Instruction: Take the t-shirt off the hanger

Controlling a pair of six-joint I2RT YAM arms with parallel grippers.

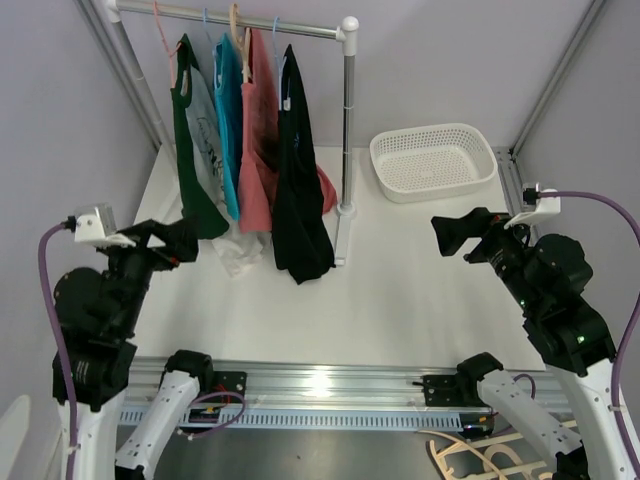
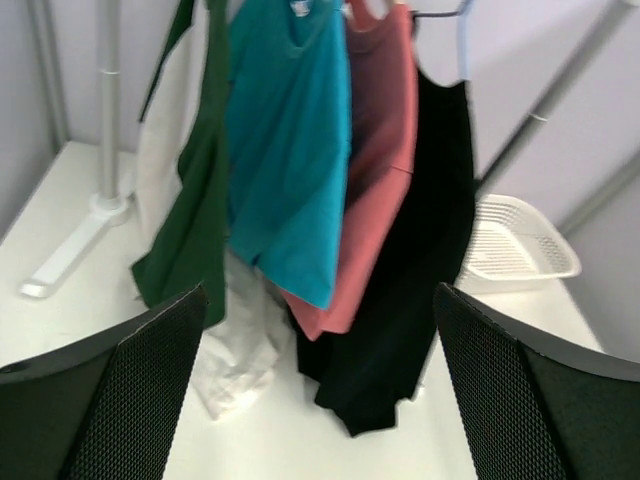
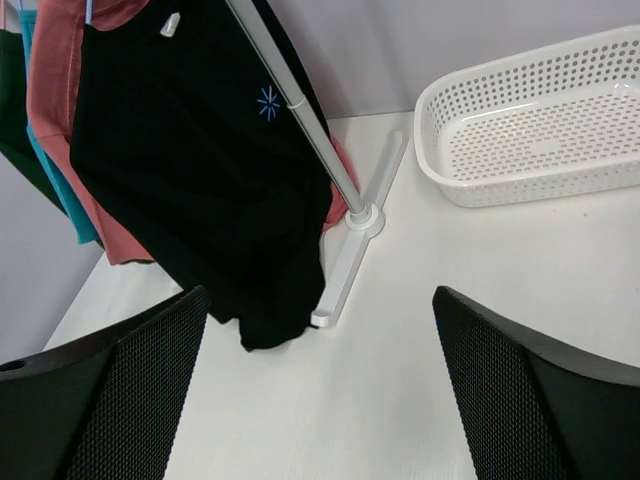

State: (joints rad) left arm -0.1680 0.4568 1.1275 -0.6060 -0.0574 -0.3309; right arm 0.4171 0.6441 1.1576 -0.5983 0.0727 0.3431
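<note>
Next, my left gripper grabs the green t-shirt's pink hanger at its neck below the hook, to leave the hook and t-shirt free for removal.
Several t-shirts hang on hangers from a white rail (image 1: 250, 20): green (image 1: 190, 150), white (image 1: 238, 250), teal (image 1: 228, 110), pink (image 1: 258, 140) and black (image 1: 300, 200). The black one is nearest the right post, on a light blue hanger (image 1: 280, 60). My left gripper (image 1: 172, 243) is open and empty, left of the shirts' lower ends. In the left wrist view it (image 2: 320, 400) faces the black shirt (image 2: 420, 250) and the white shirt's hem (image 2: 235, 350). My right gripper (image 1: 452, 235) is open and empty, well right of the rack. In the right wrist view it (image 3: 320, 400) sees the black shirt (image 3: 200, 170).
A white perforated basket (image 1: 432, 160) stands at the back right, also in the right wrist view (image 3: 530, 185). The rack's right post (image 1: 348, 120) stands on a long white foot (image 3: 350, 260) on the table. Grey walls close in both sides.
</note>
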